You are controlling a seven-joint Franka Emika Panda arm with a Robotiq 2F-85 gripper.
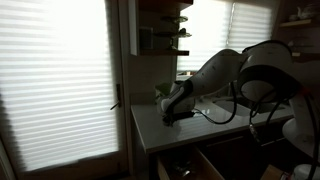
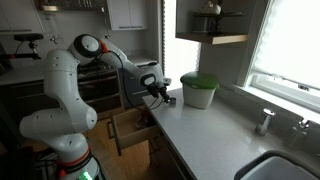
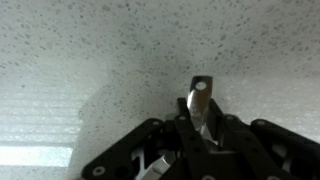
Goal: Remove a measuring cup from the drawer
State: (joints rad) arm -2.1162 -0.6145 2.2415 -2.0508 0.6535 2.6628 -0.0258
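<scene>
My gripper opens next: past my fingers, the handle end point(image 3: 201, 85) meets its shadow on the countertop, so if released, the measuring cup would rest there.
My gripper point(image 3: 197, 132) is shut on a metal measuring cup; its flat handle point(image 3: 201, 98) with a hole at the end sticks out between the fingers. The bowl of the cup is hidden by the fingers. In both exterior views the gripper point(image 1: 176, 108) point(image 2: 160, 92) is low over the speckled countertop point(image 3: 90, 50), at its edge. The drawer point(image 1: 200, 165) point(image 2: 130, 130) stands open below the counter, with light wooden side walls and a dark interior. The gripper is above and beside it, not inside it.
A white container with a green lid point(image 2: 198, 90) stands on the countertop point(image 2: 210, 135) just beyond the gripper. A sink and faucet point(image 2: 265, 120) lie further along. Windows with blinds point(image 1: 60, 80) and a wall shelf point(image 1: 165, 40) are behind the counter.
</scene>
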